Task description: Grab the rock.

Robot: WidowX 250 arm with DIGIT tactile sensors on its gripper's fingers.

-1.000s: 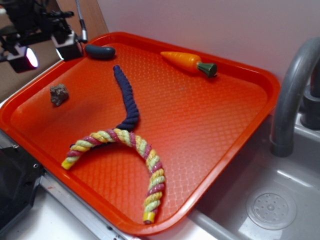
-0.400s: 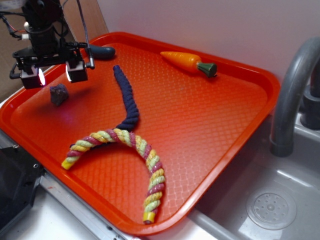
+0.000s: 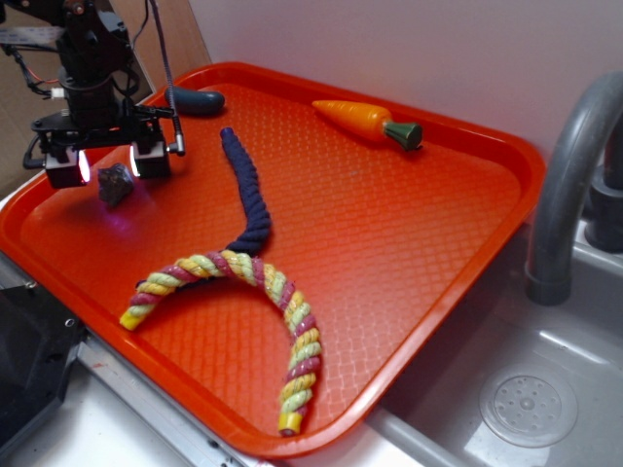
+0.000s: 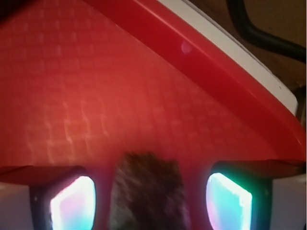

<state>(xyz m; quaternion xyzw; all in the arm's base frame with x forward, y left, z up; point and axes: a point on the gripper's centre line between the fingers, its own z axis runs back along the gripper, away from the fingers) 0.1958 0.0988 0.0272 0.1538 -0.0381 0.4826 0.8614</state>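
Note:
The robot's gripper needs to close on the rock now, because its lit fingertips are on either side of the rock in the wrist view.
The rock (image 3: 115, 184) is a small rough grey-brown lump on the left part of the orange tray (image 3: 409, 243). My gripper (image 3: 107, 163) is open and hangs low over it, one glowing finger on each side, with a gap between each pad and the rock. In the wrist view the rock (image 4: 148, 191) lies blurred between the two lit fingertips (image 4: 72, 203), not touched by either. The gripper (image 4: 149, 201) holds nothing.
A dark blue-black oblong piece (image 3: 195, 100) lies at the tray's back left. A toy carrot (image 3: 368, 123) lies at the back. A navy rope and a separate striped rope cross the middle. The tray's left rim (image 3: 39, 199) is close by. A grey faucet (image 3: 569, 185) and sink stand at right.
My gripper has come forward from the tray's back left corner and dropped down until its open fingers straddle the rock. The rock has not moved.

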